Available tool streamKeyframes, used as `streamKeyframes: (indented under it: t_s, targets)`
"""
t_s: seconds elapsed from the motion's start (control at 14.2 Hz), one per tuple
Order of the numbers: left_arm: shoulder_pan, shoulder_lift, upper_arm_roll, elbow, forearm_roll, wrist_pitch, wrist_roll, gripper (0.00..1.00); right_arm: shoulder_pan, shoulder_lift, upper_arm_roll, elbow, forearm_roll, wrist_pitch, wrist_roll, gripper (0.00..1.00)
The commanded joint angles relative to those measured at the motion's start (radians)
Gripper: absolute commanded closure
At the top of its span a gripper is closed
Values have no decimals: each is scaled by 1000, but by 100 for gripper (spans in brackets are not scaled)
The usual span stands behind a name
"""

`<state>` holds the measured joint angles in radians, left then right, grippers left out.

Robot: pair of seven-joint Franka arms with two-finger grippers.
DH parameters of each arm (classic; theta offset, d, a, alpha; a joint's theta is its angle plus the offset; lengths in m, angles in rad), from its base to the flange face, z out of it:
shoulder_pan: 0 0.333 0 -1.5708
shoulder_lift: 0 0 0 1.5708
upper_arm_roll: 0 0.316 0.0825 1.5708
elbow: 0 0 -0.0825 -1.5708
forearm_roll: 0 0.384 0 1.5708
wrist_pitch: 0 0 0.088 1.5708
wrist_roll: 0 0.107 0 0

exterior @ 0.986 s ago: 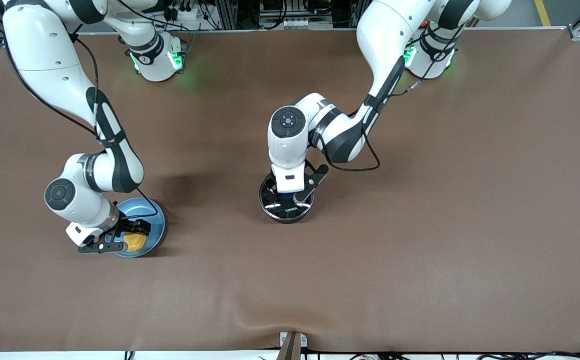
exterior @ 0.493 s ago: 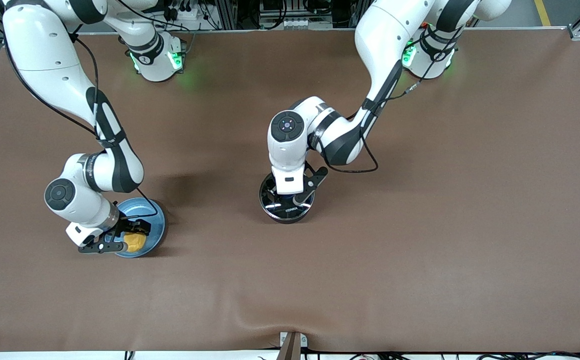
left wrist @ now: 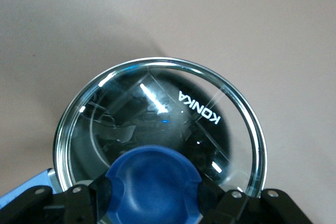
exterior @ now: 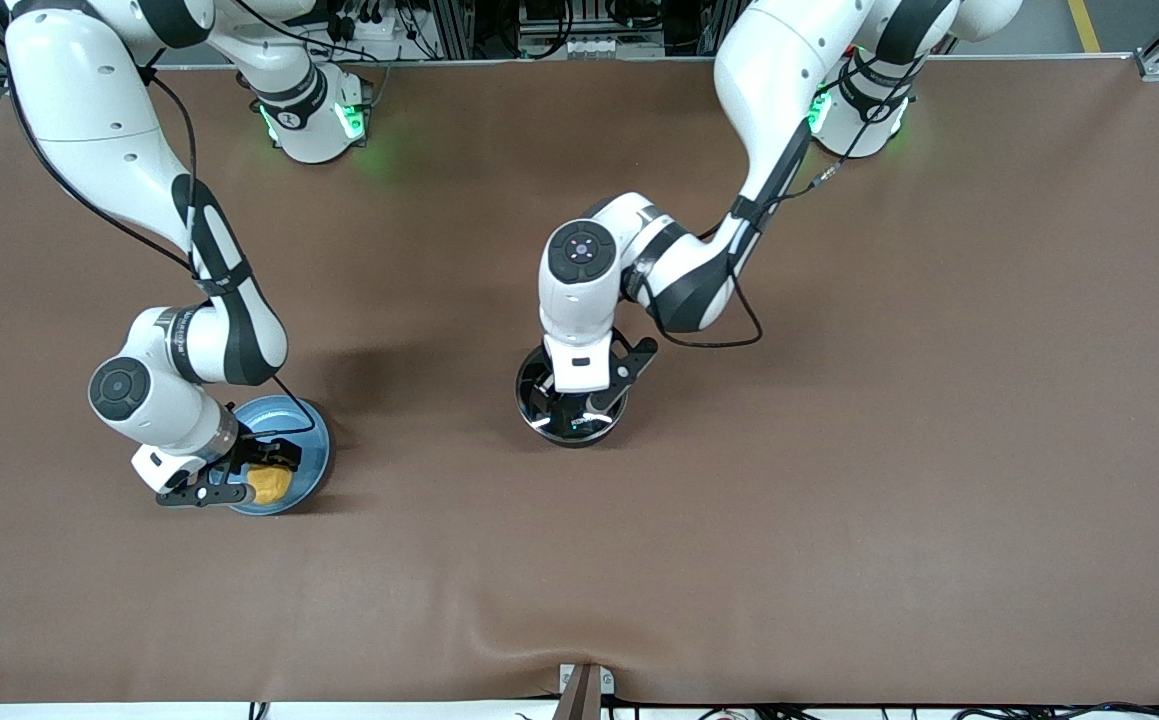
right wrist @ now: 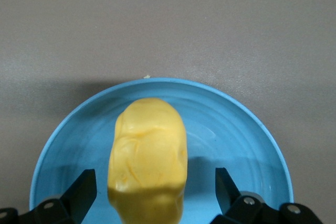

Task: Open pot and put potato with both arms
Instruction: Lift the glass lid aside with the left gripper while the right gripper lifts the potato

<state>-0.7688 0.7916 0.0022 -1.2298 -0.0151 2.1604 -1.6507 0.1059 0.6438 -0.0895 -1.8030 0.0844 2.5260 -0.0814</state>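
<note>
I should close my right gripper on the potato, because my fingers are low beside the yellow potato's sides, over the light-blue plate (exterior: pixel 311 440) (right wrist: pixel 236 129).
The black pot (exterior: pixel 567 432) stands mid-table under its clear glass lid (left wrist: pixel 210 103). My left gripper (exterior: pixel 579 398) is right over it and shut on the lid's blue knob (left wrist: pixel 152 182), with a finger pressed against each side. A bit of the pot's blue handle (left wrist: pixel 21 200) shows beside the lid; in the front view the left wrist hides it. The yellow potato (exterior: pixel 269 483) lies on a light-blue plate (exterior: pixel 311 440) toward the right arm's end. My right gripper (exterior: pixel 239 478) is open and low around the potato (right wrist: pixel 148 150), with a gap on each side.
The brown cloth on the table has a raised fold (exterior: pixel 539 640) near the front edge. Both arm bases (exterior: pixel 314 120) glow green at the table's back edge.
The left wrist has shifted slightly and the lid with it; its reflections differ in the front view. The right arm has not moved.
</note>
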Motion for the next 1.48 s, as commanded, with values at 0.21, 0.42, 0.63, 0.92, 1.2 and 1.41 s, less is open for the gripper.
streamKeyframes:
  t_s: [0.21,0.42,0.63,0.92,1.2,1.41]
  targets:
    - [101,-247,7,-28,-16,-135,84,100,3,10,-1,8,20,10,2,60]
    - [189,-363,7,-30,-19,-276,248,100,3,10,-1,8,20,10,2,81]
    - [302,-446,4,-36,-28,-422,436,100,3,-9,0,8,21,-4,5,98]
    - [466,-495,2,-43,-29,-571,696,100,0,-177,-1,11,20,-169,0,100]
    - [630,-540,-1,-124,-31,-623,928,100,41,-338,-1,25,20,-320,15,100]
    - [744,-557,1,-204,-29,-619,1072,100,138,-394,-1,27,11,-368,165,100]
